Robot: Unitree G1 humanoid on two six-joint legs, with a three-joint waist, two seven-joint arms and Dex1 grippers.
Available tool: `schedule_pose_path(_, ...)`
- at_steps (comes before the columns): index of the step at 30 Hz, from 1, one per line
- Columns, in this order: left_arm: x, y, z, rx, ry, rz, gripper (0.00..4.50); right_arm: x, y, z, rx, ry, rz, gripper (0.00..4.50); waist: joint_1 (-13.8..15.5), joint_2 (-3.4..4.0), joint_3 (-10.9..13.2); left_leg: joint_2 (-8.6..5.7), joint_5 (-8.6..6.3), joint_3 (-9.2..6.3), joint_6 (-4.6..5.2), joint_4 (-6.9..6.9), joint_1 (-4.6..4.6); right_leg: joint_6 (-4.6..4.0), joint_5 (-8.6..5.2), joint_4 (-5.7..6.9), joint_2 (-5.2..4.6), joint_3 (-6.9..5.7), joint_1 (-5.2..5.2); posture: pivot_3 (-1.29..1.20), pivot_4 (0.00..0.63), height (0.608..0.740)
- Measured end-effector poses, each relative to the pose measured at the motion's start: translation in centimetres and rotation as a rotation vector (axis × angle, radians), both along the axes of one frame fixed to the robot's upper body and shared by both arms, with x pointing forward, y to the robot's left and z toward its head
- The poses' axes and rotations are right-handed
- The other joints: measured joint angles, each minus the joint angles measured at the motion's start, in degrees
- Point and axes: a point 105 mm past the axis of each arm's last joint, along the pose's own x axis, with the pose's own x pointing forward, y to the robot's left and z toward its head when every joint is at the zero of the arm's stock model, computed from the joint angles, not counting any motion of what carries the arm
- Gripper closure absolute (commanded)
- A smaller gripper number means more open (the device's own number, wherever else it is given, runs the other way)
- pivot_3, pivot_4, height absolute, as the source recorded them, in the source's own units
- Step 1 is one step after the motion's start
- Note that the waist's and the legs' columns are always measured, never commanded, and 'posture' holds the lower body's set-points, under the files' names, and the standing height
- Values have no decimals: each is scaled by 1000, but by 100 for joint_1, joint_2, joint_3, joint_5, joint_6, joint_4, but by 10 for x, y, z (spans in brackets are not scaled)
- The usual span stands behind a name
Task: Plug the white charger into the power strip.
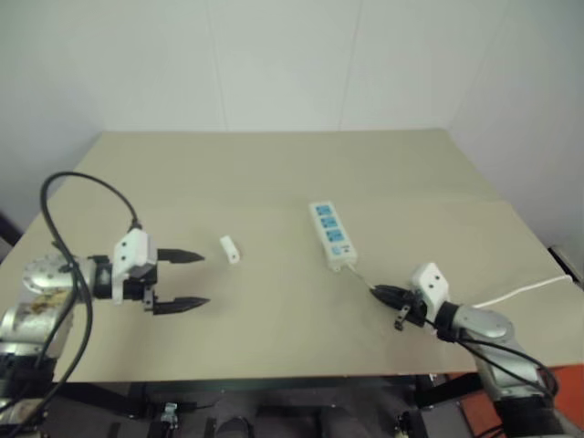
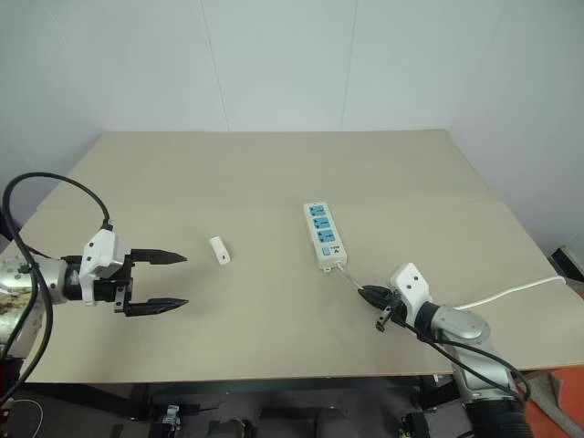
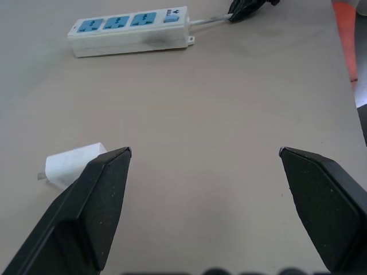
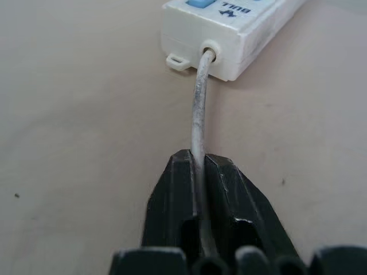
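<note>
The white charger has thin metal prongs sticking out of one end, so the left gripper should next pick up the charger by the flat sides of its body [image 1: 230, 250].
The white charger [image 1: 229, 249] lies flat on the tan table, a little left of the middle. My left gripper [image 1: 203, 278] hovers just left of it, open wide, with the charger [image 3: 71, 164] beside one fingertip and outside the gap. The power strip [image 1: 332, 234] lies right of centre, blue socket faces up, its long side running away from me. Its thin white cord [image 4: 198, 97] leaves the near end and runs between the fingers of my right gripper [image 4: 198, 163], which is shut on it close to the strip [image 4: 241, 28].
The tan table [image 1: 274, 173] stretches to a white wall at the back. The cord [image 1: 520, 292] trails on past my right wrist and off the table's right edge. The front edge runs just below both grippers.
</note>
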Motion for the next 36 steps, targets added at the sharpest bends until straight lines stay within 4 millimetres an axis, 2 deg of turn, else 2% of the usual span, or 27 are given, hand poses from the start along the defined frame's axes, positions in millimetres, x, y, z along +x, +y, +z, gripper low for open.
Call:
schedule_pose_path(7,4,-2,0,5,-2,4,0,18,24,19,110,-118,-122,645,24,0,0,1,0,1,0,0,-22,-3,0,-11,-3,-1,-10,0,150,740)
schedule_pose_path(9,3,-2,-2,5,-2,9,0,23,30,22,142,-139,-163,31,32,0,0,1,0,1,0,0,-31,-5,1,-12,-6,-3,-18,0,150,740)
schedule_pose_path(16,-7,-1,-18,13,23,45,0,39,47,33,175,-204,-273,31,33,-1,-1,1,0,-1,0,0,-66,-32,17,2,-6,-5,-64,0,150,740)
schedule_pose_path(20,-8,-1,-13,0,7,52,0,42,53,29,190,-186,-286,31,62,0,-1,0,1,1,-1,0,-66,-31,16,1,-7,-4,-64,0,150,740)
schedule_pose_path(25,-7,-3,-3,-28,-26,57,0,49,56,19,110,-194,-345,31,50,-1,-1,1,1,0,-1,-1,-68,-31,16,2,-6,-5,-68,0,150,740)
schedule_pose_path(36,2,-10,1,-39,-60,53,0,46,55,13,260,-163,-448,31,42,-10,-7,0,1,-2,-1,0,-65,-36,20,3,-6,-7,-63,0,150,740)
